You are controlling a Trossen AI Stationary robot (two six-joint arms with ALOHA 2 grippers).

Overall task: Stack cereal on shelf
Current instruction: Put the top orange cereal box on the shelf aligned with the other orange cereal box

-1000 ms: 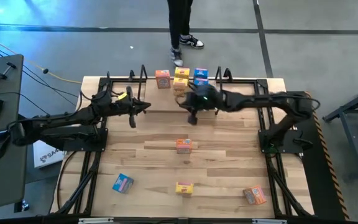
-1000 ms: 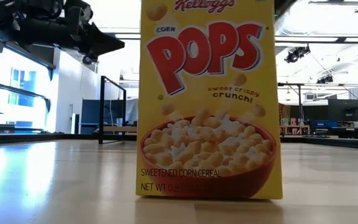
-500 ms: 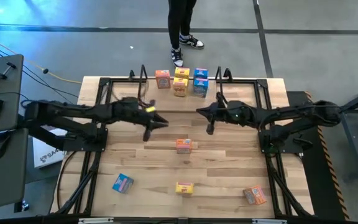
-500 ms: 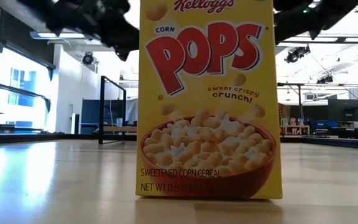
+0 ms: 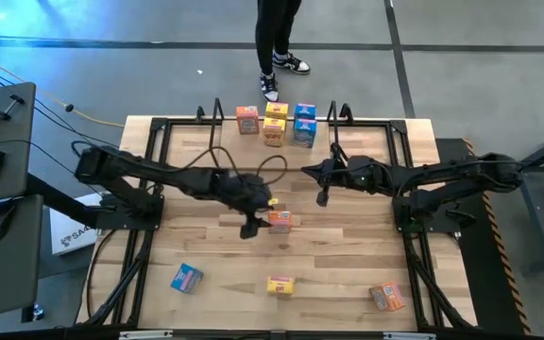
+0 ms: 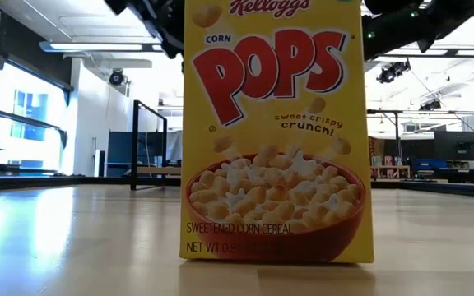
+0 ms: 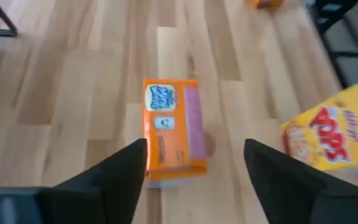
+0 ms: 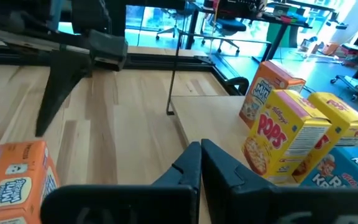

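Note:
The left gripper isn't ready to close yet: its fingers are above the orange cereal box [image 5: 279, 220] and would miss the box now. It needs to lower first, then close on the box.
An orange cereal box [image 5: 279, 220] lies on the middle of the table. My left gripper [image 5: 251, 227] hovers at its left side, open; in the left wrist view its fingers stand on either side of the box [image 7: 169, 130], apart from it. My right gripper [image 5: 322, 195] hangs shut, holding nothing, right of centre, short of the shelf [image 5: 366, 132]. On the shelf's board stand an orange [image 5: 246, 120], two yellow [image 5: 274, 125] and two blue boxes [image 5: 304, 123]; they also show in the right wrist view [image 8: 284, 137].
Loose boxes near the table's front edge: blue [image 5: 186, 278], yellow [image 5: 280, 285], orange [image 5: 386, 297]. The yellow one fills the low view [image 6: 274, 131]. Black wire uprights [image 5: 340, 115] end the shelf. A person's legs [image 5: 274, 42] stand beyond the far edge.
My left gripper has swung from the shelf's left end toward the table's middle and near side, tipping downward, and now hangs over the orange box. My right gripper drew back from the shelf's boxes toward the right edge, then kept still.

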